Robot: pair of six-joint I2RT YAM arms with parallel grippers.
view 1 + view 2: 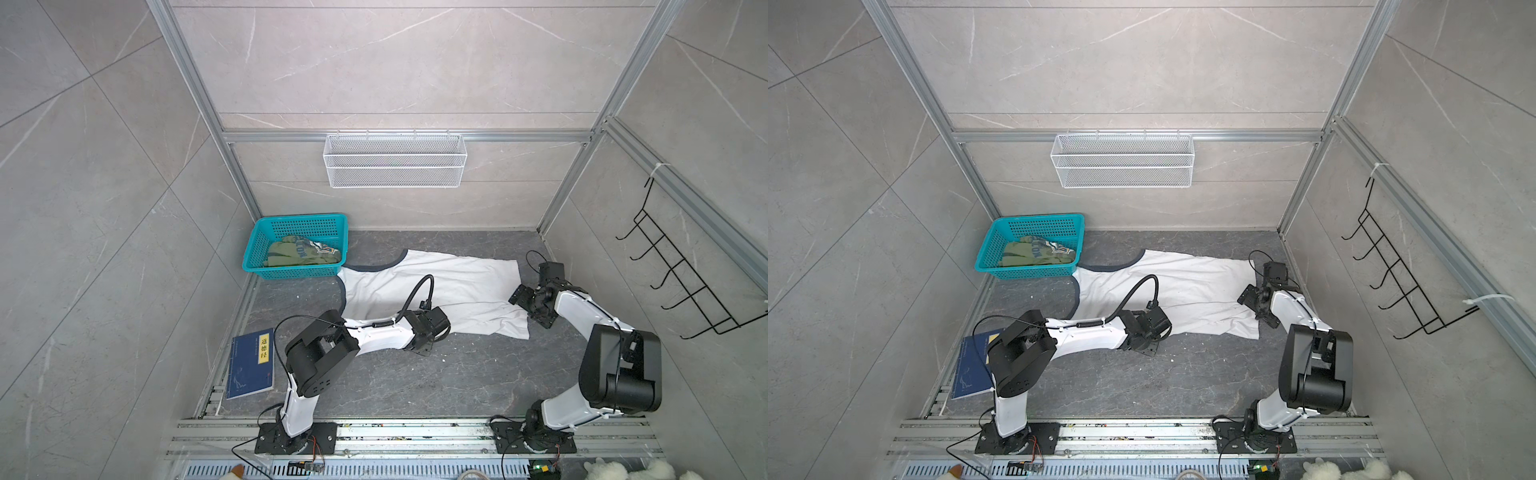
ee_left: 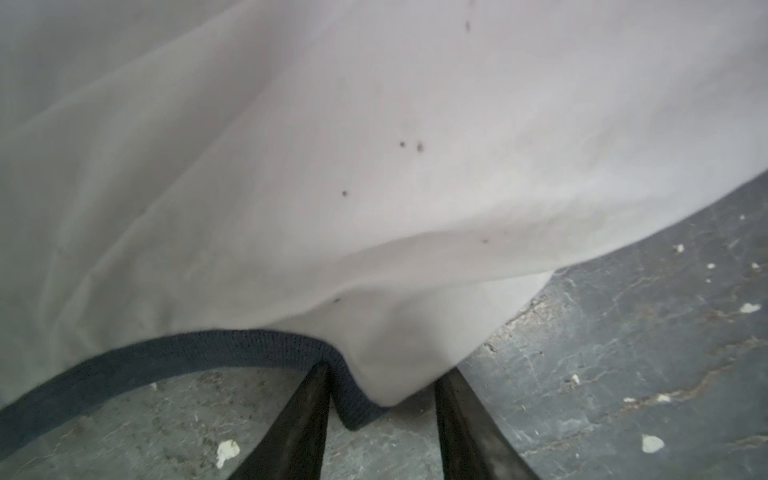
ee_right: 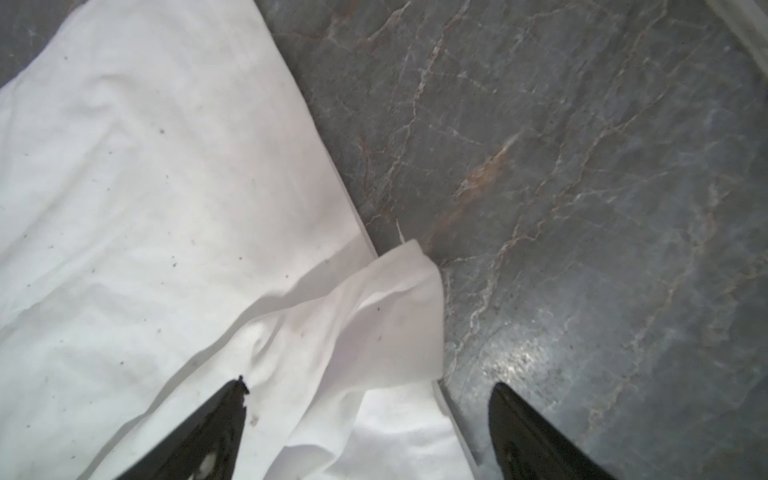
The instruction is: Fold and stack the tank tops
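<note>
The white tank top needs to be spread flat for folding, so my right gripper will next grab it by the rumpled near corner of its hem.
The white tank top [image 1: 449,286] [image 1: 1183,286] with navy trim lies spread across the dark floor, armholes toward the basket. My left gripper [image 1: 422,347] [image 1: 1148,347] sits low at its near edge. In the left wrist view, the left gripper [image 2: 386,374] has its jaws apart around a navy-trimmed corner [image 2: 357,411], not pinching it. My right gripper [image 1: 530,309] [image 1: 1257,309] is at the right-hand hem. In the right wrist view, the right gripper [image 3: 369,382] stands wide open astride a rumpled hem corner [image 3: 395,316]. The olive tank top [image 1: 299,253] [image 1: 1034,253] lies crumpled in the basket.
A teal basket [image 1: 291,272] stands at the back left, touching the white top's shoulder. A dark blue book [image 1: 249,368] lies at the front left by the left arm. A white wire basket [image 1: 395,160] hangs on the back wall, a black hook rack [image 1: 681,282] on the right wall.
</note>
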